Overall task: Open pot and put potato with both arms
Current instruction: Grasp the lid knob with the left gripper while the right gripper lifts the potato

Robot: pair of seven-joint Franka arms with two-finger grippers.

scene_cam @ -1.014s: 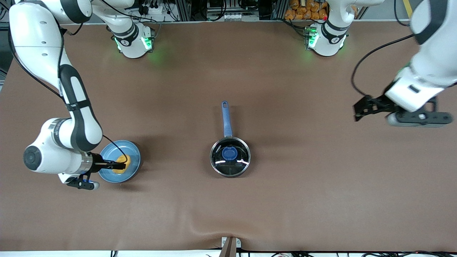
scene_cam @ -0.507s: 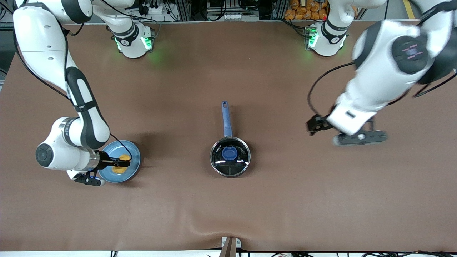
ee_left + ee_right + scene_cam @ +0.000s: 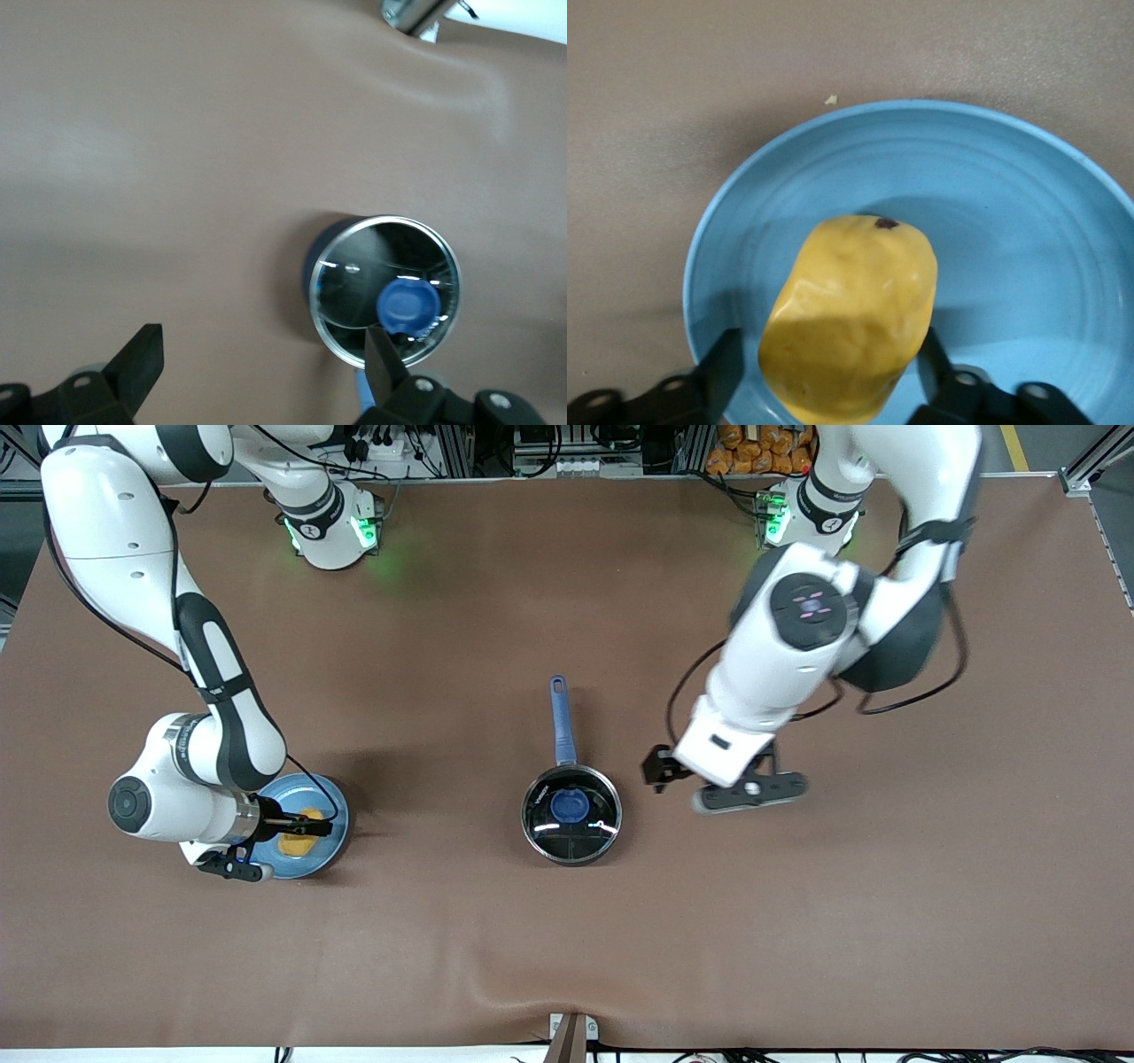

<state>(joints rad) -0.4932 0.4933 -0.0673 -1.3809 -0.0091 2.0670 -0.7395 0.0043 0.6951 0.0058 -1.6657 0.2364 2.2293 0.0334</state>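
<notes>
The glass lid should come off the pot for the potato (image 3: 295, 845), so my left gripper should next grab the lid by its blue knob (image 3: 569, 807).
The pot (image 3: 611, 828) stands mid-table, its blue handle (image 3: 560, 722) pointing toward the arm bases. A glass lid with a blue knob (image 3: 569, 807) sits on it. The potato (image 3: 295, 845) lies on a light-blue plate (image 3: 330, 797) toward the right arm's end. My right gripper (image 3: 314, 829) is open, low over the plate, its fingers on either side of the potato (image 3: 850, 310); in the right wrist view the gripper (image 3: 830, 354) straddles it over the plate (image 3: 1010, 230). My left gripper (image 3: 657, 769) is open and empty, in the air beside the pot. The left wrist view shows this gripper (image 3: 263, 372), the pot (image 3: 312, 274) and the knob (image 3: 407, 305).
The brown cloth has a crease near the front edge, by a metal bracket (image 3: 569, 1036). The two arm bases (image 3: 328, 531) stand along the edge farthest from the front camera.
My left arm has swung in from its end of the table to just beside the pot. My right arm has edged along over the plate, fingers still around the potato.
</notes>
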